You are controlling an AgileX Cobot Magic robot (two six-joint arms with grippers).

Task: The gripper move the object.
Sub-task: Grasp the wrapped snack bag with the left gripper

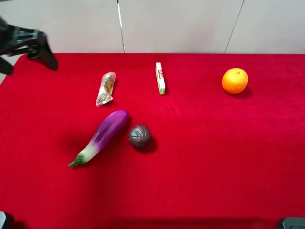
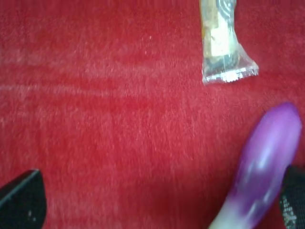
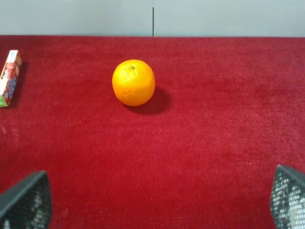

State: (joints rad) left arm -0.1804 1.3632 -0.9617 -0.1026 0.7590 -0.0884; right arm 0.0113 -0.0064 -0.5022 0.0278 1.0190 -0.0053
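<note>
The clear snack packet needs to be moved. My left gripper should grab it by its filled body (image 1: 106,86) next, which leaves its crimped film end (image 1: 100,102) free.
The clear snack packet (image 1: 106,88) with tan-brown contents lies on the red cloth at the back left, just beyond the eggplant's purple end. It also shows in the left wrist view (image 2: 221,45), lying free. My left gripper (image 1: 28,45) is a black claw at the far back left corner, well apart from the packet. In the left wrist view its fingers (image 2: 21,200) stand wide apart with nothing between them, so the left gripper (image 2: 155,198) is open. My right gripper (image 3: 157,200) is open and empty, with the orange ahead of it.
A purple eggplant (image 1: 102,136) lies in front of the packet, with a dark ball (image 1: 139,136) beside it. A thin white-green-red box (image 1: 160,78) stands at the back middle. An orange (image 1: 235,80) sits at the back right. A pale wall runs behind the table.
</note>
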